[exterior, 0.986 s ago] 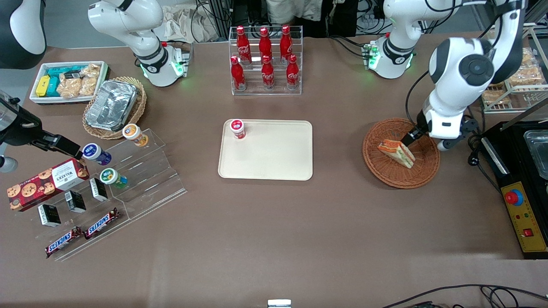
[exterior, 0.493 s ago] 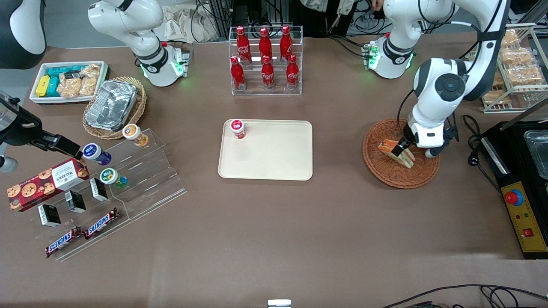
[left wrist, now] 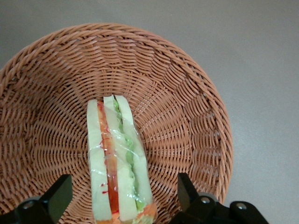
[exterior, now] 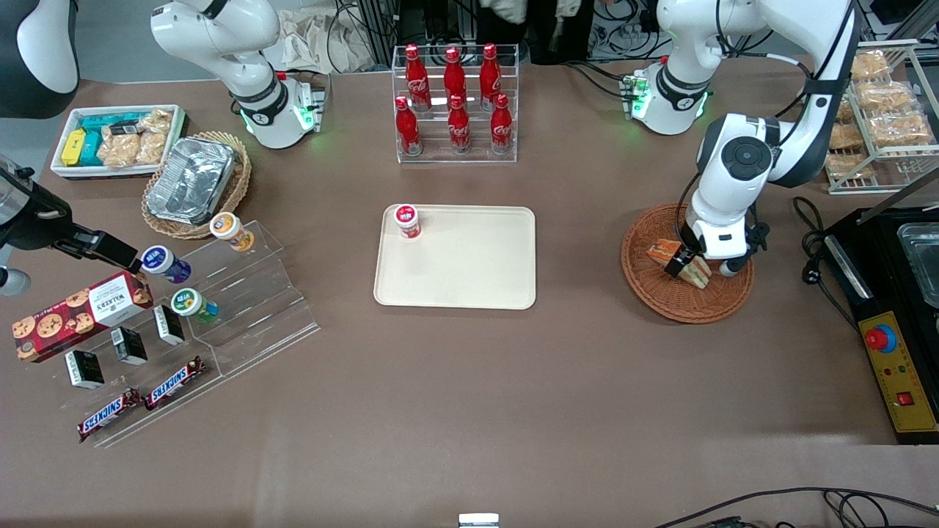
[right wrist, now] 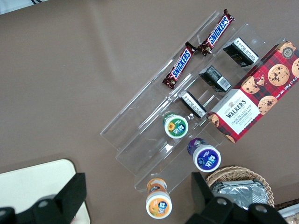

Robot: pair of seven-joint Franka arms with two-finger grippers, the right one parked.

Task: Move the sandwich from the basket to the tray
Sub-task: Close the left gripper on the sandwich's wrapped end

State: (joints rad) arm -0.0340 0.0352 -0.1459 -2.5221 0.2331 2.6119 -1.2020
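Observation:
Next, my left gripper will grab the sandwich by its wide end [left wrist: 122,207] to move it from the basket onto the tray.
The sandwich [exterior: 662,250], a wrapped wedge of white bread with orange, red and green layers, lies in the reddish-brown wicker basket [exterior: 660,302] toward the working arm's end of the table. My left gripper [exterior: 684,262] is down in the basket, directly over the sandwich. In the left wrist view the gripper [left wrist: 122,196] is open, with one black finger [left wrist: 60,192] on each side of the sandwich [left wrist: 117,163] and a gap at both sides. The basket's weave [left wrist: 187,107] surrounds it. The cream tray [exterior: 469,271] lies at mid-table.
A small red-lidded jar [exterior: 407,221] stands on the tray's corner farthest from the camera. A rack of red cola bottles [exterior: 455,103] stands farther back. A black control box [exterior: 899,367] lies beside the basket, and a wire rack of bagged snacks [exterior: 880,125] stands farther back.
My left arm has come down over the basket. The gripper moved almost straight down toward the sandwich. The sandwich has not moved.

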